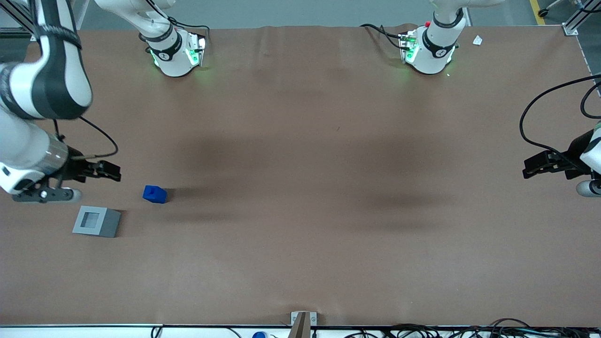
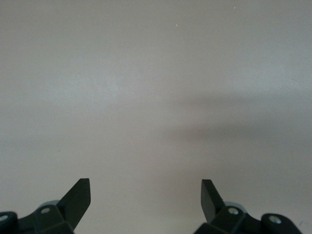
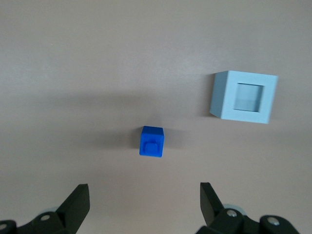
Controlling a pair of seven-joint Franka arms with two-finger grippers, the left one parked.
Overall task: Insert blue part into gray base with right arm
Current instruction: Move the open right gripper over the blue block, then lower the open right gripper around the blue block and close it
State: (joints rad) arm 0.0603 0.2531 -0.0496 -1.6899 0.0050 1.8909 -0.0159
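Observation:
I will fit the blue part into the gray base's hollow (image 1: 90,219), so next I will pick it up by its body (image 1: 154,194) with my right gripper.
The blue part (image 1: 155,194) sits on the brown table toward the working arm's end, its notch facing up (image 3: 151,142). The gray base (image 1: 96,221) stands nearer the front camera than the blue part, its square recess (image 3: 249,96) facing up and nothing in it. My right gripper (image 1: 112,172) hangs above the table beside the blue part, a little farther from the front camera, apart from both blocks. Its black fingers (image 3: 78,201) are spread wide with only bare table between them (image 3: 145,187).
The brown table cover (image 1: 300,188) spreads wide toward the parked arm's end. Two arm bases (image 1: 176,54) stand at the edge farthest from the front camera. A small bracket (image 1: 303,321) and cables line the nearest edge.

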